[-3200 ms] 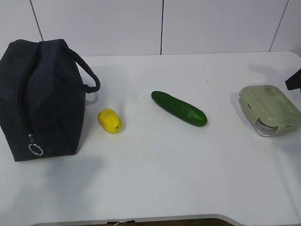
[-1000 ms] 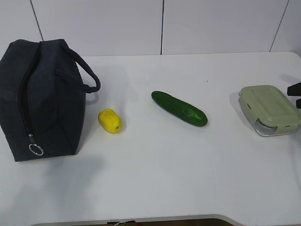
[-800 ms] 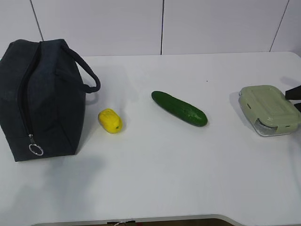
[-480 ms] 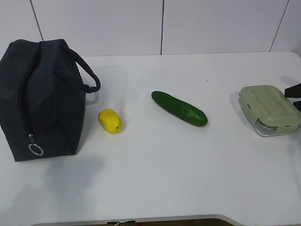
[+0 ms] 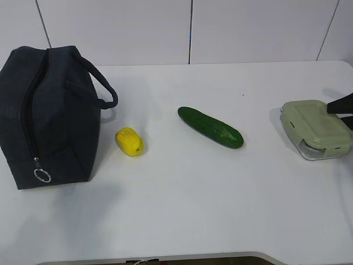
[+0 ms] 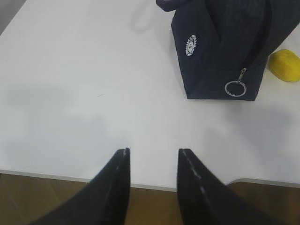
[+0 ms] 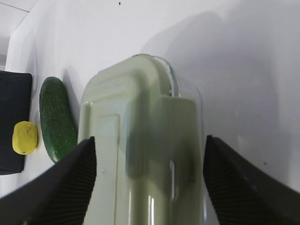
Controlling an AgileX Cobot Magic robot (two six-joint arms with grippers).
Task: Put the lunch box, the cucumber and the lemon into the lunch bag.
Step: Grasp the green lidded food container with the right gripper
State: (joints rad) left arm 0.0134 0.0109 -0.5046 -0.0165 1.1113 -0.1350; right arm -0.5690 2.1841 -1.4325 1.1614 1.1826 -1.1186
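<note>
The lunch box has to go into the lunch bag (image 5: 47, 113), so my right gripper next needs to pick up the lunch box by its long side (image 5: 339, 127).
The lunch box (image 5: 315, 127) with its sage-green lid sits at the table's right. My right gripper (image 5: 342, 107) is open just above its far right end; in the right wrist view (image 7: 149, 161) its fingers stand wide on either side of the lunch box (image 7: 140, 154), apart from it. The cucumber (image 5: 210, 127) lies mid-table, also in the right wrist view (image 7: 56, 119). The lemon (image 5: 129, 141) lies left of it, next to the navy lunch bag (image 5: 47, 113), whose zipper looks closed. My left gripper (image 6: 152, 152) is open and empty over the table's front left edge, near the bag (image 6: 220, 47).
The zipper's ring pull (image 6: 234, 87) hangs at the bag's front lower end. The bag's loop handle (image 5: 102, 85) sticks out toward the lemon. The white table's front edge (image 6: 56, 176) lies just under my left fingers. A white wall stands behind the table.
My right gripper has come in from the right edge and moved lower over the lunch box's end. Bag, lemon and cucumber have not moved.
</note>
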